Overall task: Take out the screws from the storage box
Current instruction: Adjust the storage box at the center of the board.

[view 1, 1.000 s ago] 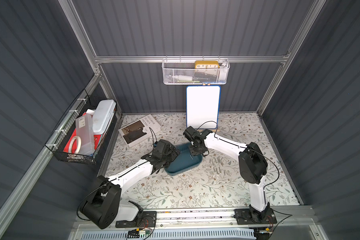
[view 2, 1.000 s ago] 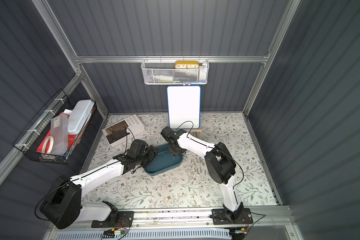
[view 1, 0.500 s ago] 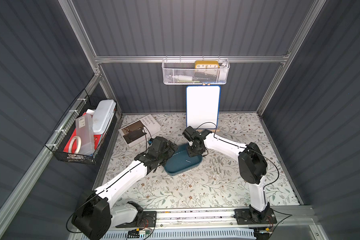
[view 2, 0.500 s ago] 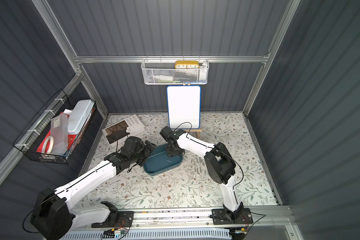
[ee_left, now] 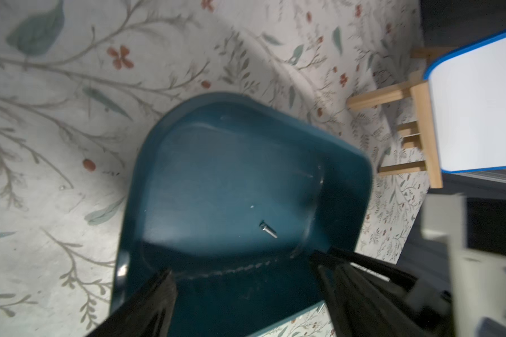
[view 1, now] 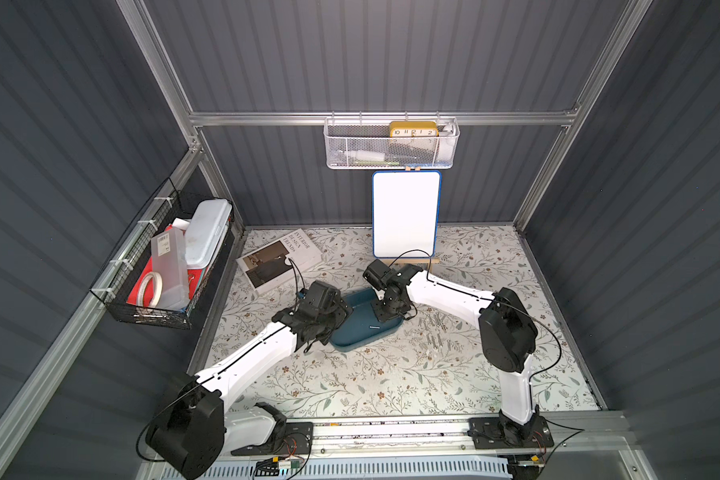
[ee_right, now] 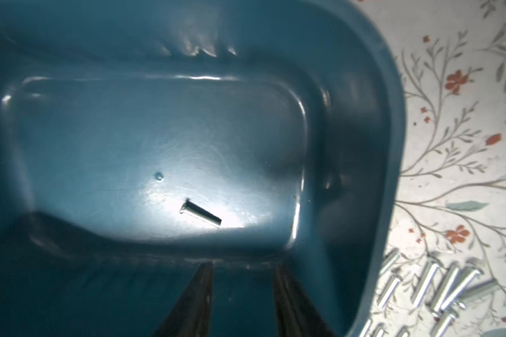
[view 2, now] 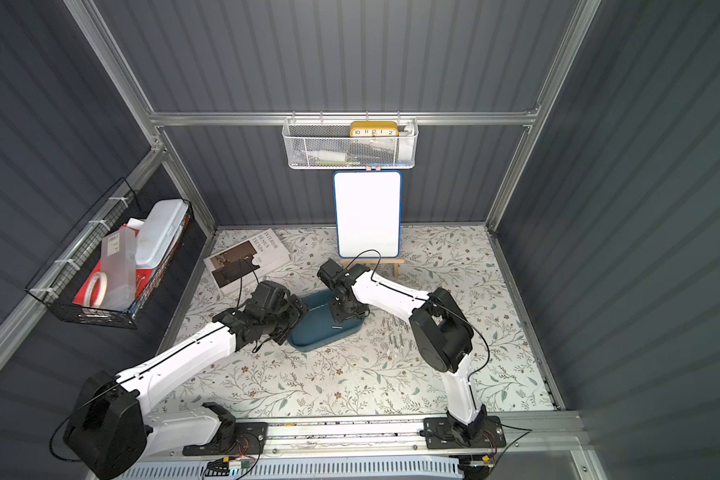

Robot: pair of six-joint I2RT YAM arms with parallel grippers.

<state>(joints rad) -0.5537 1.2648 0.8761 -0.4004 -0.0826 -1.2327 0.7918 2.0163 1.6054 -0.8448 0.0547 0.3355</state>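
Note:
The robot's right gripper should next grab the tray's end rim beside the screws on the mat, so that it can tilt the tray (view 2: pixel 308 332) and shift the screw for removal.
The storage box (view 1: pixel 352 332), a shallow teal tray (view 2: pixel 308 332), lies mid-table. One of the screws (view 1: pixel 374 327) lies on its floor, also seen in both wrist views (ee_left: pixel 269 230) (ee_right: pixel 200 214). Several more screws (view 1: pixel 433 330) (view 2: pixel 395 334) (ee_right: pixel 438 289) lie on the mat just right of the tray. My left gripper (view 1: pixel 335 318) (ee_left: pixel 243 274) is open wide over the tray's left end, its fingers (ee_left: pixel 155 300) both above the tray's inside. My right gripper (view 1: pixel 385 316) (ee_right: pixel 243 265) hangs over the tray's far side, jaws apart with nothing between them.
A book (view 1: pixel 279 259) lies at the back left. A whiteboard on a wooden easel (view 1: pixel 406 216) stands behind the tray. A black wire basket (view 1: pixel 142 316) hangs on the left wall. A white mesh basket (view 1: pixel 391 153) with a clock hangs on the back wall.
My left arm stretched out, its gripper drawing slightly left off the tray's end and then coming back to it. The right arm stayed over the tray.

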